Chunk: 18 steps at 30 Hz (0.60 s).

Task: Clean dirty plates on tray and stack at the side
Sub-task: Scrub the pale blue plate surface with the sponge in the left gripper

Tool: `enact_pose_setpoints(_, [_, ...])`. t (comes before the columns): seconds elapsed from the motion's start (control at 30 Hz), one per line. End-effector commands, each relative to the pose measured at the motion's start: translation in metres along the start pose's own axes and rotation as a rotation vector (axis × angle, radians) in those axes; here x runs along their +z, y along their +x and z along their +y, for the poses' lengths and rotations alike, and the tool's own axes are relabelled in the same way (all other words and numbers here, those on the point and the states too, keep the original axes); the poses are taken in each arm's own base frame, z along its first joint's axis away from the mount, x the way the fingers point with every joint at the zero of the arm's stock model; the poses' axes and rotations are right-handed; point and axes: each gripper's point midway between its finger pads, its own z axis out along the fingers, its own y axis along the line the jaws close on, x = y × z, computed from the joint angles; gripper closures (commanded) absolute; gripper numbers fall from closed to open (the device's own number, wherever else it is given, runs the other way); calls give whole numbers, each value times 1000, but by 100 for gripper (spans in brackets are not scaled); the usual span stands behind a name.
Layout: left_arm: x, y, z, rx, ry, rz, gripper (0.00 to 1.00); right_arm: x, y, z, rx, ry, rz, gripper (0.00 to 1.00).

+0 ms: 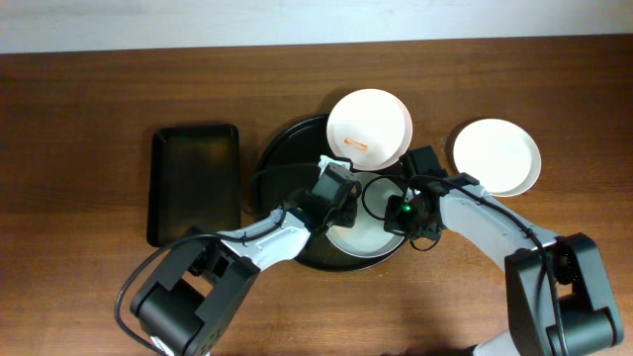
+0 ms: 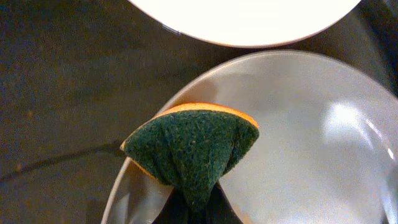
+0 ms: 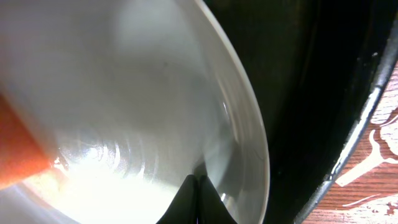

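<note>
My right gripper needs to reopen next and move toward the round tray's edge (image 3: 356, 140) to grab the plate's rim. It is shut beside the grey-green plate's rim (image 3: 262, 155) now.
The round black tray (image 1: 287, 158) holds a pale grey-green plate (image 1: 361, 240) at its near side. A white plate (image 1: 369, 127) with an orange smear sits on its far right rim. Another white plate (image 1: 497, 156) lies on the table to the right. My left gripper (image 2: 196, 211) is shut on a green sponge (image 2: 193, 149) with an orange back, held over the grey-green plate's (image 2: 305, 143) left rim. My right gripper (image 3: 198, 199) is shut with nothing between its fingers, its tips resting on the inside of that plate (image 3: 124, 93). The sponge's orange edge (image 3: 18, 149) shows at the left.
A smaller rectangular black tray (image 1: 195, 183) lies on the wooden table left of the round tray. The round tray's raised rim (image 3: 360, 137) runs close to my right gripper, with wood (image 3: 379, 180) beyond it. Both arms cross the near half of the round tray.
</note>
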Motion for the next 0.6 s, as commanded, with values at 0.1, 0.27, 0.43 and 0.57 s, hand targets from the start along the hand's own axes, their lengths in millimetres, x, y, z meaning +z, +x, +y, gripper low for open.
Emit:
enact_pose_setpoints(0.1, [15,-5,24,6,-103,-91,100,19,16,-19,13,61,72,96])
enact_pose_setpoints(0.27, [11,-32,25,31,-128,-210,100,19,16,-19,13,61,72,96])
enact_pose_setpoints(0.43, [5,-59,26,-1,-125,-316,100,19,16,-19,13,60,72,96])
enact_pose_setpoints(0.57, [-10,-101,26,24,-98,-473,100,19,16,-19,12,60,72,96])
